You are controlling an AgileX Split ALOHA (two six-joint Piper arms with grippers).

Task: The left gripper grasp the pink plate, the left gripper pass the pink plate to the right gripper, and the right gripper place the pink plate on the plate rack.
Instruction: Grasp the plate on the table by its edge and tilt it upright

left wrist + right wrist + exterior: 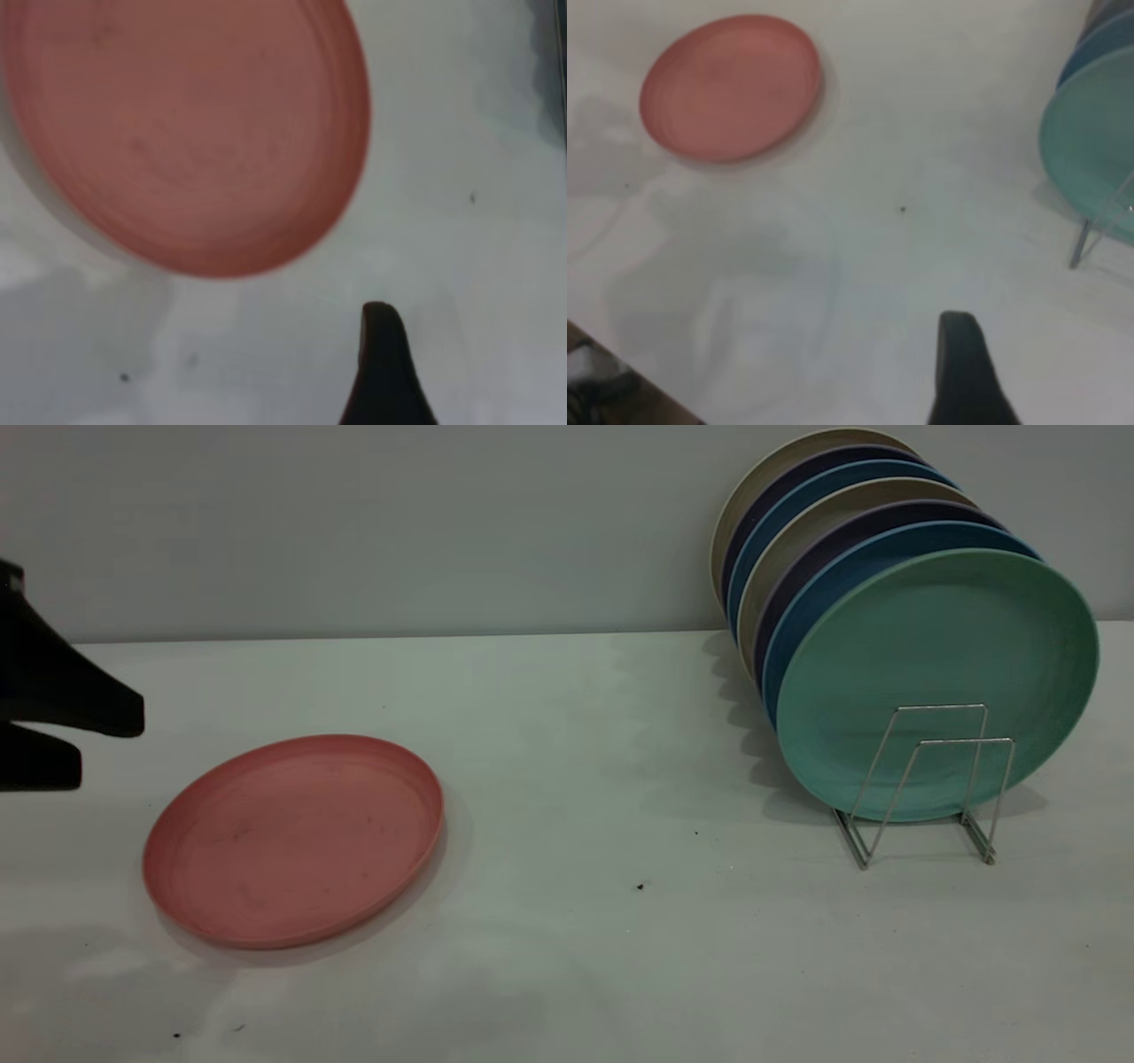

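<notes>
My left gripper grabs the plate's rim [152,856] next, to pass the pink plate [292,841] over for the plate rack.
The pink plate [292,841] lies flat on the white table at the left; it also shows in the left wrist view [177,133] and far off in the right wrist view [731,84]. My left gripper [104,746] hovers at the left edge, just left of the plate and apart from it, open with nothing between its fingers. One black finger [381,363] of it shows over bare table beside the plate. The plate rack [942,708] stands at the right. My right gripper [963,363] is over bare table between plate and rack, outside the exterior view.
The silver wire rack [1081,243] holds several upright plates, a mint-green plate [939,655] at the front, with blue, dark purple and beige ones behind. Two wire loops stand free in front of the green plate. A grey wall runs behind the table.
</notes>
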